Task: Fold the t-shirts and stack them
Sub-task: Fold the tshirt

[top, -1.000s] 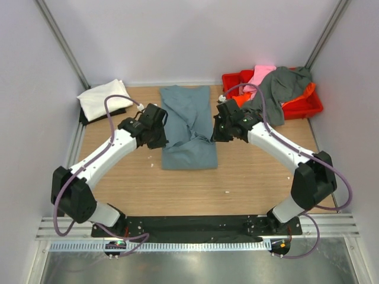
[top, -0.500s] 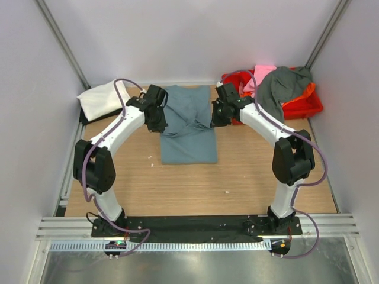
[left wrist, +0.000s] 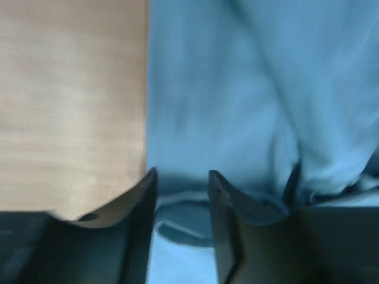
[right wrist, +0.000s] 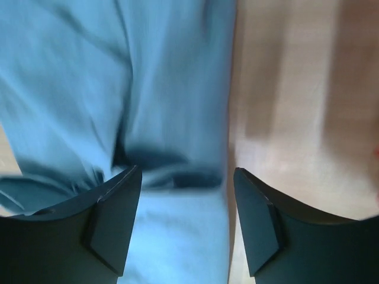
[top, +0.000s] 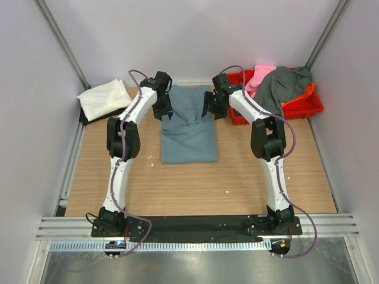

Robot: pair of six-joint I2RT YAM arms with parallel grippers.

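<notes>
My right gripper next needs to grab the t-shirt's near folded corner on the crate side, to fold the blue-grey t-shirt's near end over the far half.
The dusty blue-grey t-shirt (top: 189, 133) lies folded over on itself in the middle of the wooden table (top: 249, 171). My left gripper (top: 162, 111) hangs over the shirt's far left edge and my right gripper (top: 208, 110) over its far right edge. In the left wrist view the left gripper (left wrist: 182, 174) is open, with blue-grey t-shirt cloth (left wrist: 237, 106) lying loose under the gap. In the right wrist view the right gripper (right wrist: 188, 171) stands wide open above the blue-grey t-shirt's (right wrist: 166, 77) edge, gripping nothing.
A folded white t-shirt (top: 103, 99) rests at the back left. At the back right a red crate (top: 308, 106) holds a dark grey t-shirt (top: 284, 86), a pink one (top: 260, 74) and an orange one (top: 307, 90). Walls close in the back and both sides.
Both grippers, shut on the shirt's edges a second ago, carried the cloth towards the back of the table, folding it over. They have now opened and let go.
</notes>
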